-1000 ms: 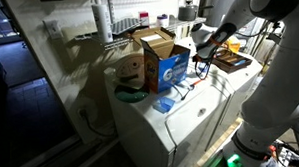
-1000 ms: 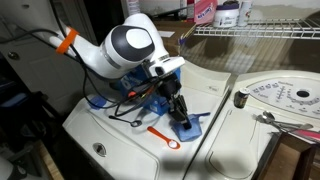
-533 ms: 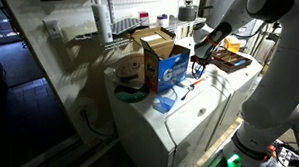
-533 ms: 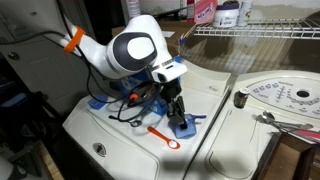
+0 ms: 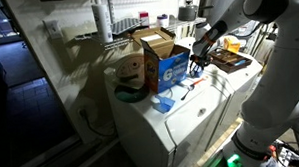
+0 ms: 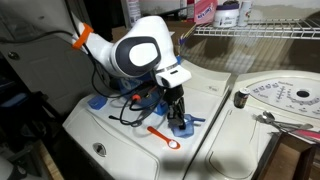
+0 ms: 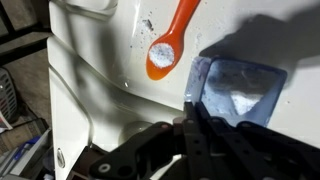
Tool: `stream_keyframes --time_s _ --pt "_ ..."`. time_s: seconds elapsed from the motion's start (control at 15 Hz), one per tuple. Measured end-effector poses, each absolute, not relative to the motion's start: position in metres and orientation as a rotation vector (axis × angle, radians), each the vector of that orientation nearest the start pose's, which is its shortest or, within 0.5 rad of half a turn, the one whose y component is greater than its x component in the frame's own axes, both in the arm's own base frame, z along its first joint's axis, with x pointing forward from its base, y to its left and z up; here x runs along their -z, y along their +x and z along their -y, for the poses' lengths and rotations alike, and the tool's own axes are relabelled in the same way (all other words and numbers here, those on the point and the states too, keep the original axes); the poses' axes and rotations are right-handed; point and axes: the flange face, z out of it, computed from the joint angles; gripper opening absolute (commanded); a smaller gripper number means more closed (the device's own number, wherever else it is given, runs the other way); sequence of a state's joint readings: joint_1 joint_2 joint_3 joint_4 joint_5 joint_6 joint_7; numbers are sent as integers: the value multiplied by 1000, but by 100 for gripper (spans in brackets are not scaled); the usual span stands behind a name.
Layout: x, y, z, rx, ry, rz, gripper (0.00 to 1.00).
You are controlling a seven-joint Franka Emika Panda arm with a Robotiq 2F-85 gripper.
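The blue container's far edge meets its shadow on the white washer top, so if released, the container would rest there. It is time for my gripper to open now.
My gripper reaches down onto the white washer top. Its dark fingers stand close together, pinched on the left wall of a small blue see-through container that holds some white powder. An orange scoop with white powder in its bowl lies on the washer just beyond the container. In an exterior view the gripper stands upright over the blue container, with the orange scoop in front of it. The gripper also shows beside a blue detergent box.
An open cardboard box and a round smiley-face object stand behind the detergent box. Black cables hang from the arm over the washer. A wire shelf holds bottles. A round white dial plate and a metal tool lie on the neighbouring machine.
The arm has shifted a little and the gripper, already at the blue container, has turned more upright. The orange scoop has not moved.
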State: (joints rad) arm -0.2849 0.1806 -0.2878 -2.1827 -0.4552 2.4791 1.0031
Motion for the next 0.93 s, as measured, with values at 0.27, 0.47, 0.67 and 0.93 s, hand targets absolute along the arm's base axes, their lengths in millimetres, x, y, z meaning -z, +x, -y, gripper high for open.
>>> stream_keyframes --time_s 0.27,0.47,0.67,0.93 --pt "-317 480 308 296 -2799 -1977 58" --pt "-319 481 314 310 -2802 -1989 78" --pt "-333 483 320 362 -2793 -2004 100" --pt "-347 479 319 365 -2779 -2021 100"
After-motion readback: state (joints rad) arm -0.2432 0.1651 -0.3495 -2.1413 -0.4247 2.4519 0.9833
